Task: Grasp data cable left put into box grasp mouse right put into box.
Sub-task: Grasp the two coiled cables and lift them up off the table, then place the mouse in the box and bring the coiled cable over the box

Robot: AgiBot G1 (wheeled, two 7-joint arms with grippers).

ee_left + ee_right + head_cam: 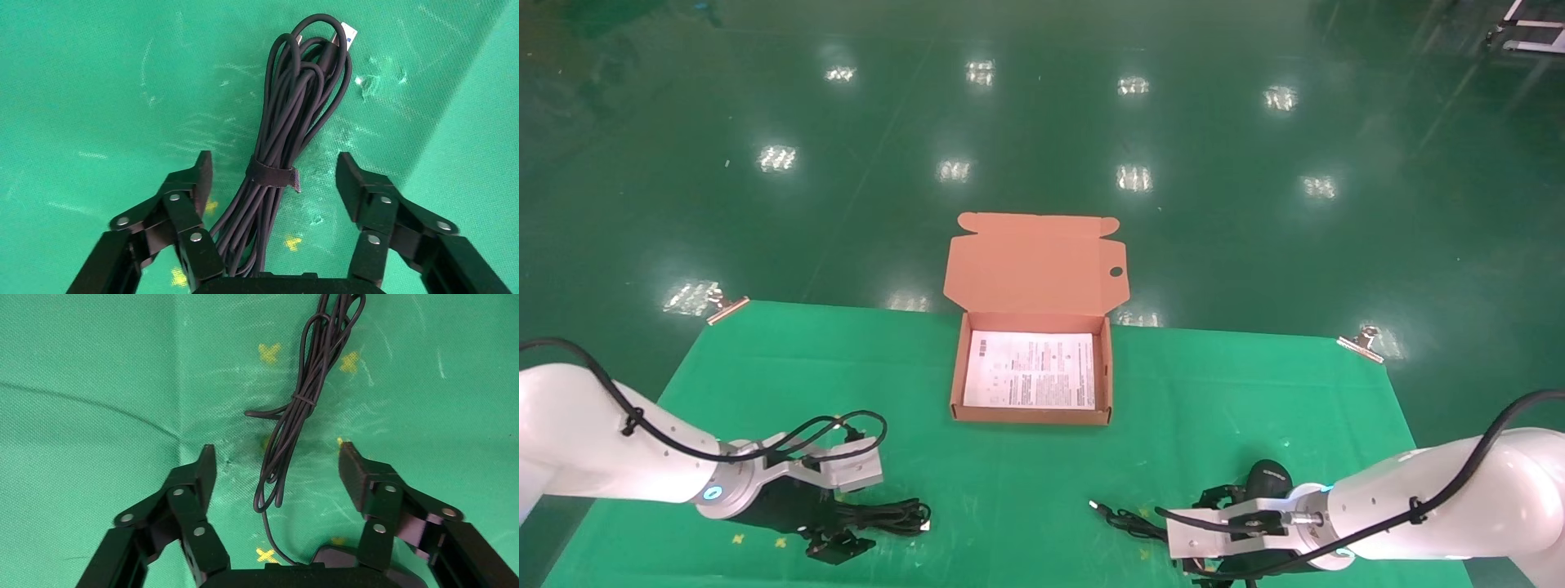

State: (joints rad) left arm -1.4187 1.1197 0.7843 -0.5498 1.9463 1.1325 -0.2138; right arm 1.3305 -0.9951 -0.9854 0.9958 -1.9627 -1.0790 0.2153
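The left gripper next grabs the data cable (294, 104) by its strapped middle (271, 174), gathered tight by the strap while slack loops spread beyond, bound for the box.
The data cable (294, 104), a black looped bundle bound by a strap with a pale plug end (347, 33), lies on the green cloth at the front left (887, 514). My left gripper (273, 177) is open and low over it, one finger on each side of the strap; it also shows in the head view (838, 535). The black mouse (1269, 478) lies at the front right, its edge showing at the palm (333, 557). My right gripper (275, 468) is open, straddling the mouse's thin cord (294, 404). The open box (1032, 416) stands at the middle.
A white printed sheet (1031, 370) lies in the box, and the lid (1035, 265) stands up behind it. The green cloth (1042, 490) is clipped at its far corners (1361, 343). Yellow crosses (268, 352) mark the cloth. The mouse's plug (1093, 505) points toward the middle.
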